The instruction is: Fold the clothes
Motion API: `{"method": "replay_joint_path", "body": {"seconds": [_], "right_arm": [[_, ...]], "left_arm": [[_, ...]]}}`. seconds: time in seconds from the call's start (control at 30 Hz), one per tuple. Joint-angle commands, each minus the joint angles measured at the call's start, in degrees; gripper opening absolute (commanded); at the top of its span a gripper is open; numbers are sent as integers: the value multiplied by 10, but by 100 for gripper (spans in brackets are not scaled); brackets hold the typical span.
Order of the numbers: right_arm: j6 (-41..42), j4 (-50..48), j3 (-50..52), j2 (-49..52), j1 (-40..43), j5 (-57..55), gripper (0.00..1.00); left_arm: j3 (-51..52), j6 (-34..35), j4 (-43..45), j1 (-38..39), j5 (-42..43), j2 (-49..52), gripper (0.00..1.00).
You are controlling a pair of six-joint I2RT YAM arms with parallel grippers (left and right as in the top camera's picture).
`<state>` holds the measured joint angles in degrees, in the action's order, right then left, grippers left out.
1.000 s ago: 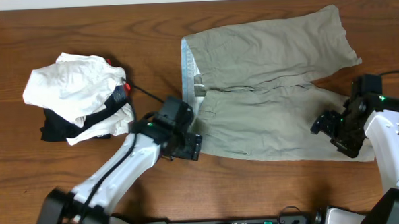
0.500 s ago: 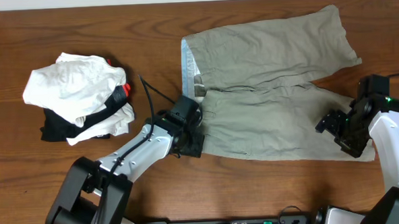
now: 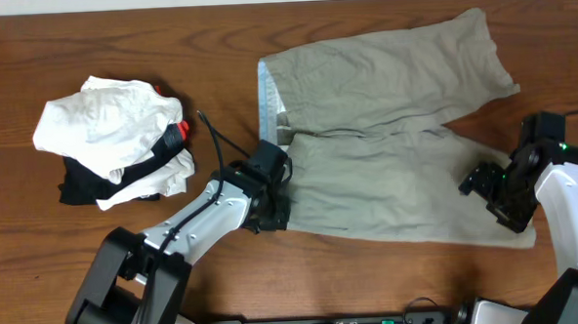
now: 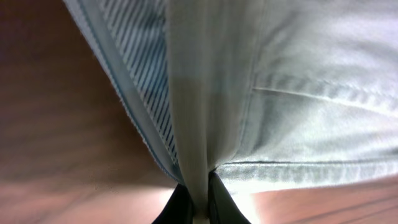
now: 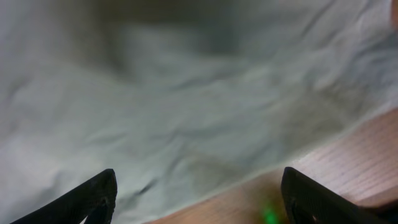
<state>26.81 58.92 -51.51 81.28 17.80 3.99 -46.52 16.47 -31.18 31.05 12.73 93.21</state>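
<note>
I need to grab the near leg's hem of the khaki shorts with my right gripper next, so that leg can be folded over the far one.
The khaki shorts [image 3: 395,128] lie spread flat at the centre right, with the pale blue inner waistband [image 3: 267,95] on the left and the legs pointing right. My left gripper [image 3: 274,209] is shut on the near end of the waistband. The left wrist view shows a ridge of shorts [image 4: 205,93] pinched between my gripper [image 4: 199,208] fingers, with the striped lining beside it. My right gripper [image 3: 496,194] stands open over the near leg's hem. In the right wrist view, the shorts [image 5: 186,93] and the hem edge lie between the gripper [image 5: 199,199] fingers.
A pile of white and black garments [image 3: 112,140] with a red bit sits at the left. Bare wooden table [image 3: 392,275] runs along the front edge and between the pile and the shorts.
My left gripper has moved onto the waistband's near end and shut on it. The shorts' near edge has shifted a little. The right gripper has edged slightly right and stayed open.
</note>
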Motion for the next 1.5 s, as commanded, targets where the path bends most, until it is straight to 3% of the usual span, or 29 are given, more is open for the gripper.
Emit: {"method": "replay_joint_path", "body": {"seconds": [0.0,0.47,0.6,0.77,0.8,0.87,0.9,1.2,1.47], "right_arm": [[21,-8,36,2,25,-11,82],[40,-26,129,2,157,-34,82],[45,-69,155,2,183,-57,79],[43,-150,186,2,190,-59,50],[42,-156,186,2,190,-61,42],[18,-165,183,-1,190,-56,11],[7,-162,177,-2,190,-54,2],[-49,-42,87,-75,189,36,1],[-97,100,-24,-177,189,85,1]], "left_arm": [[7,19,-12,0,-78,-24,6],[8,18,-11,-9,-90,-33,6],[8,19,-9,-9,-90,-33,6],[8,18,-9,-9,-90,-33,6],[8,18,-9,-9,-90,-33,6],[8,18,-10,-9,-90,-33,6],[7,18,-13,-9,-89,-34,6],[-12,35,-89,-9,-89,-92,6],[-38,107,-197,-9,-89,-281,6]]}}
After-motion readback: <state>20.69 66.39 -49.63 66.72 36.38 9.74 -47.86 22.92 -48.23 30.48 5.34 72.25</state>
